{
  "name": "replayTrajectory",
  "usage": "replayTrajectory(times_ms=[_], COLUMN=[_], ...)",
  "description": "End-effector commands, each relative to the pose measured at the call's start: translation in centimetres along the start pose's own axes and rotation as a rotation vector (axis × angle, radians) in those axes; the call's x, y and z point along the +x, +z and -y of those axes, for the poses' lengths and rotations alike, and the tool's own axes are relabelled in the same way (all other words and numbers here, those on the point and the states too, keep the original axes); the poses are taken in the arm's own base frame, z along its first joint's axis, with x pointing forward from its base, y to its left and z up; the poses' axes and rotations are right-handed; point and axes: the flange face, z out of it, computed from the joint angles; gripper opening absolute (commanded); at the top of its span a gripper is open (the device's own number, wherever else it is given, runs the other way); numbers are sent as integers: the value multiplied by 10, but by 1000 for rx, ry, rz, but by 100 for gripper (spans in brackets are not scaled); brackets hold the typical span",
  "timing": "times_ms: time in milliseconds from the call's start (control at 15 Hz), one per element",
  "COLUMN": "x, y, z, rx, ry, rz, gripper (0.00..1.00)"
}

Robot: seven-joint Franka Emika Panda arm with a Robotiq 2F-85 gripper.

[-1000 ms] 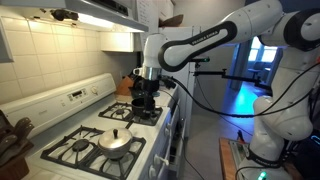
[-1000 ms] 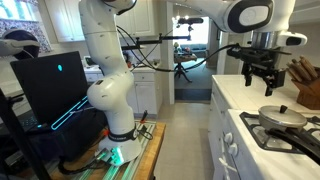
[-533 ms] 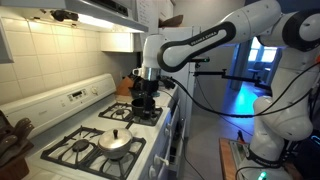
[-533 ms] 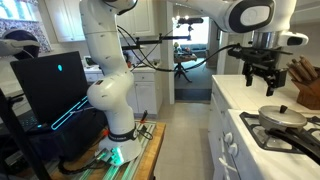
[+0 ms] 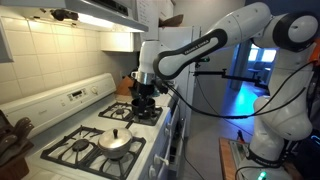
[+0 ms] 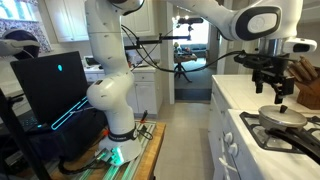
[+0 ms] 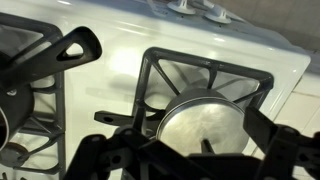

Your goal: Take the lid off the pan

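Observation:
The robot's gripper should next grab the lid from above by the lid's small dark knob, so that it can lift the lid off the pan (image 6: pixel 282 125).
The shiny silver lid (image 5: pixel 115 140) with its small dark knob sits on the pan (image 6: pixel 282 125) on a front burner of the white gas stove. The lid also shows in an exterior view (image 6: pixel 283 115) and in the wrist view (image 7: pixel 203 124). The pan is only partly hidden under it. My gripper (image 5: pixel 142 101) hangs open and empty above the stove, apart from the lid. In an exterior view my gripper (image 6: pixel 277 93) is just above and slightly beside the lid. In the wrist view my gripper's dark fingers (image 7: pixel 195 165) frame the lid from above.
A dark pot (image 5: pixel 118 112) with a long handle (image 7: pixel 68 50) sits on the neighbouring burner. Black grates (image 7: pixel 160 70) cover the burners. A knife block (image 6: pixel 308 85) stands on the counter beyond the stove. The stove's back panel (image 5: pixel 75 97) runs along the tiled wall.
My gripper has moved along the stove toward the lidded pan and dropped a little lower. The lid and pan have not moved.

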Motion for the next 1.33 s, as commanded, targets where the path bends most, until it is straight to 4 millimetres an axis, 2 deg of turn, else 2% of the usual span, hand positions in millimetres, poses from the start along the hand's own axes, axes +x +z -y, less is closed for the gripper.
replayTrajectory(times_ms=[0, 400, 733, 1267], x=[28, 60, 84, 105], y=[23, 55, 67, 81], z=[10, 19, 26, 42], rx=[11, 13, 30, 40], ry=[-9, -40, -33, -55], rz=[-4, -30, -76, -87], gripper=[100, 100, 100, 100])
